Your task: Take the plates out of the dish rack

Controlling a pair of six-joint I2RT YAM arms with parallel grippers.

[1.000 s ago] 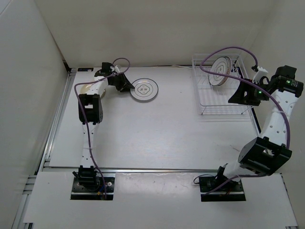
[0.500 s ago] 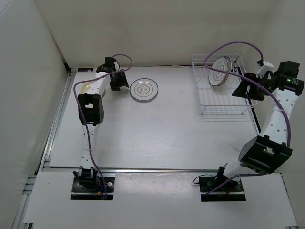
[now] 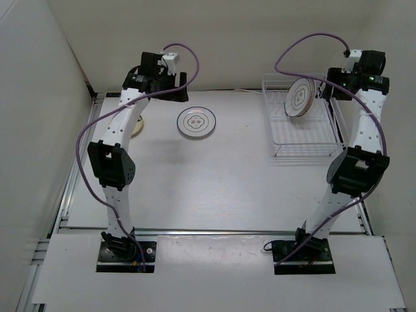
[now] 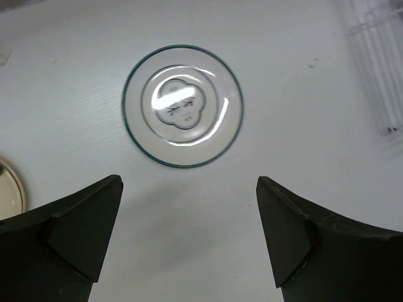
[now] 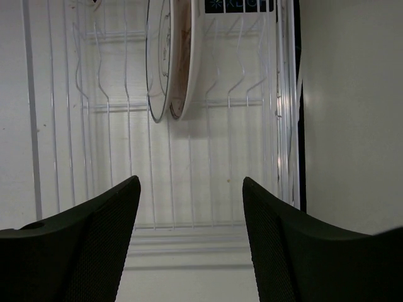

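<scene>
My right gripper grabs the ringed plate in the rack by its nearest rim next, leaving the opposite rim free to hand to my left gripper.
A white plate with a teal rim and dark rings (image 3: 196,122) (image 4: 182,105) lies flat on the table. My left gripper (image 3: 179,88) (image 4: 188,182) hangs open high above its near side, holding nothing. A small tan plate (image 3: 137,127) (image 4: 9,189) lies further left, partly behind the left arm. The white wire dish rack (image 3: 305,140) (image 5: 208,151) stands at the right. Two plates stand on edge together at its far end, a ringed one (image 3: 299,97) (image 5: 157,63) and one with a brownish-orange face (image 5: 184,56). My right gripper (image 3: 333,83) (image 5: 191,182) is open above the rack.
White walls close the table in at the back and on both sides. Purple cables loop above both arms. The rack's near slots (image 5: 94,145) hold nothing. The rack's corner (image 4: 381,69) shows at the right edge of the left wrist view.
My left gripper opened beside the flat ringed plate and rose away from it. The right arm moved from beside the rack to above its near end.
</scene>
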